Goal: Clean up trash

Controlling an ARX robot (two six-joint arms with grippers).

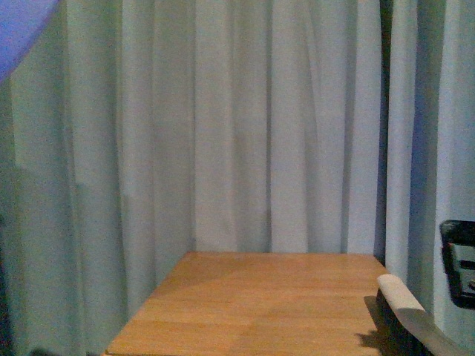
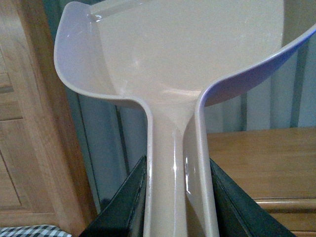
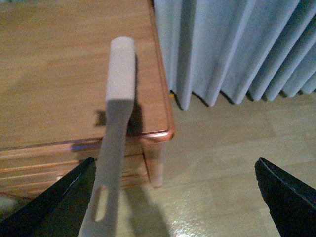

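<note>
The brush's handle sticks out past the table's edge while its head is over the table, so my right gripper should next grab the brush by that overhanging handle [image 1: 434, 341].
My left gripper [image 2: 177, 197] is shut on the handle of the pinkish dustpan [image 2: 187, 54], one black jaw on each side of the handle. The pan is held up in front of the curtain and its scoop looks empty. My right gripper [image 3: 174, 163] is open and empty above the floor beside the table's corner. A pale flat handle [image 3: 121, 74] stands close to one of its fingers [image 3: 64, 197] without being gripped; it also shows in the front view [image 1: 401, 297]. No scrap of plastic wrap shows in any view.
A wooden table [image 1: 252, 304] stands before pale curtains [image 1: 260, 126]; its corner [image 3: 165, 131] is near my right gripper. Wooden furniture [image 2: 24, 123] and a checked fabric [image 2: 29, 230] lie beside the dustpan. A black part [image 1: 460, 259] is at the right edge.
</note>
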